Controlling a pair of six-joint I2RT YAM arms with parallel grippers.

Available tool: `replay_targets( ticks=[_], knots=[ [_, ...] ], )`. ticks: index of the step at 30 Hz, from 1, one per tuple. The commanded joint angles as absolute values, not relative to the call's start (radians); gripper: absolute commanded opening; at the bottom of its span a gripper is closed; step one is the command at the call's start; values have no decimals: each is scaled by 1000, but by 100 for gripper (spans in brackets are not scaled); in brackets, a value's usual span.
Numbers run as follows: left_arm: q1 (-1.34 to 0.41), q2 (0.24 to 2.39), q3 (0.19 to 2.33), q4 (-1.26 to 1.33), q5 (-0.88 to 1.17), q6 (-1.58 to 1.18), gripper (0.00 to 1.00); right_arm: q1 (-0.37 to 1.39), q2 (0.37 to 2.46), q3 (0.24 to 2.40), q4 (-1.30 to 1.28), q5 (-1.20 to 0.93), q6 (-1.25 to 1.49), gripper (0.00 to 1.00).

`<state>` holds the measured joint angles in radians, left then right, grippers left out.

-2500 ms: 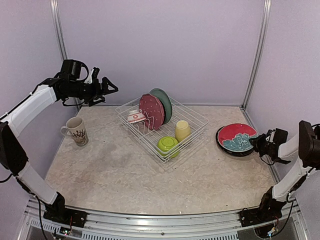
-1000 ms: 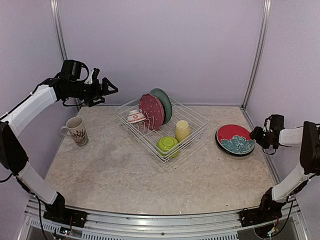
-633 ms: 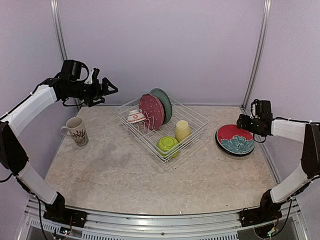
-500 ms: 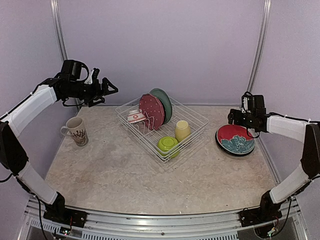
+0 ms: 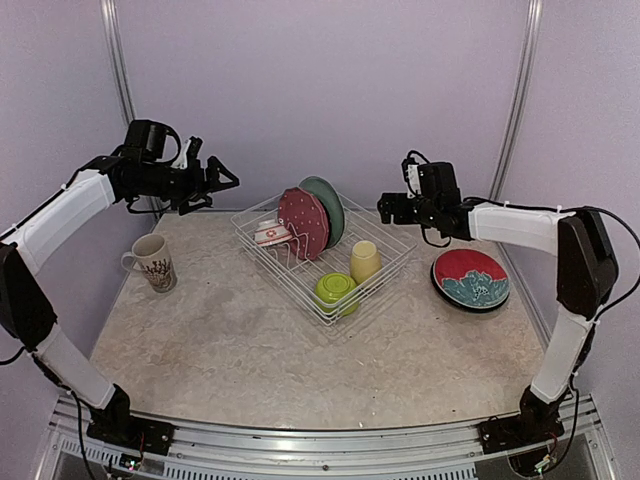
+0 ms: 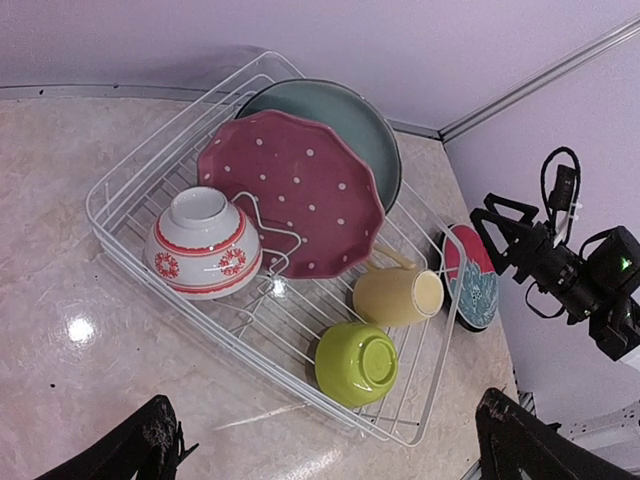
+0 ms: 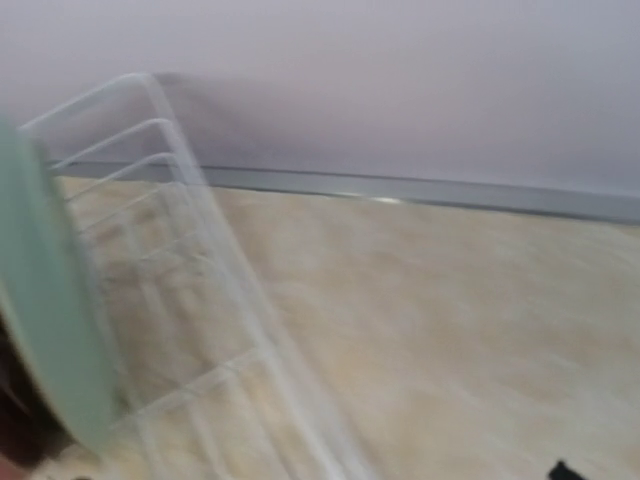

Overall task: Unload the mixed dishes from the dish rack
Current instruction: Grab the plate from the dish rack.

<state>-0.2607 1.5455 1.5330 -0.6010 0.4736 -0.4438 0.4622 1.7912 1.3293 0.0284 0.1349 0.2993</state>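
Observation:
I should grab the teal plate by its exposed edge [image 5: 342, 219] [image 7: 98, 410] with my right gripper next. Then the plate's opposite rim stays free to settle onto the stacked plates.
The white wire dish rack [image 5: 281, 271] sits mid-table. In it stand a pink-dotted plate [image 5: 303, 222] and a teal plate [image 5: 328, 205], with a red-white bowl [image 5: 272, 234], a pale yellow cup [image 5: 365, 260] upside down and an upturned lime bowl [image 5: 336, 289]. The patterned mug [image 5: 152, 262] stands on the table at the left. A red-and-teal plate [image 5: 472, 277] lies on a dark one at the right. My left gripper [image 5: 220, 190] hovers open, high and left of the rack. My right gripper [image 5: 388, 210] is open and empty above the rack's far right corner.
The left wrist view looks down on the rack [image 6: 120, 245], with its wide-spread fingertips [image 6: 150, 450] at the bottom corners. The right wrist view is blurred, showing the teal plate's edge [image 7: 50, 320] and rack wires [image 7: 200, 260]. Enclosure walls stand close behind and to both sides.
My right arm has let go of the red-and-teal plate at the right and swung left to the rack's far corner, its jaws now wider. The left arm has not moved.

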Motion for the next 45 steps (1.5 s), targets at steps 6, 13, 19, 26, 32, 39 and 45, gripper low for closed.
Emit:
replay_targets(
  ticks=[6, 13, 19, 26, 32, 39, 45],
  knots=[
    [-272, 1557, 1563, -615, 477, -428, 99, 581, 2019, 1620, -10, 154, 235, 96],
    [-273, 1561, 1563, -617, 476, -428, 99, 624, 2169, 1799, -66, 238, 199, 81],
    [-273, 1564, 1566, -618, 476, -426, 99, 632, 2299, 1948, -122, 269, 169, 57],
    [-272, 1571, 1567, -622, 467, -422, 99, 634, 2430, 2139, -188, 264, 139, 34],
    [-269, 1577, 1568, -623, 467, -420, 99, 640, 2438, 2163, -212, 248, 117, 10],
    [-268, 1583, 1569, -624, 463, -420, 99, 646, 2377, 2143, -238, 306, 72, 0],
    [-265, 1593, 1574, -633, 452, -414, 99, 648, 2302, 2141, -258, 405, 18, 0]
  ],
)
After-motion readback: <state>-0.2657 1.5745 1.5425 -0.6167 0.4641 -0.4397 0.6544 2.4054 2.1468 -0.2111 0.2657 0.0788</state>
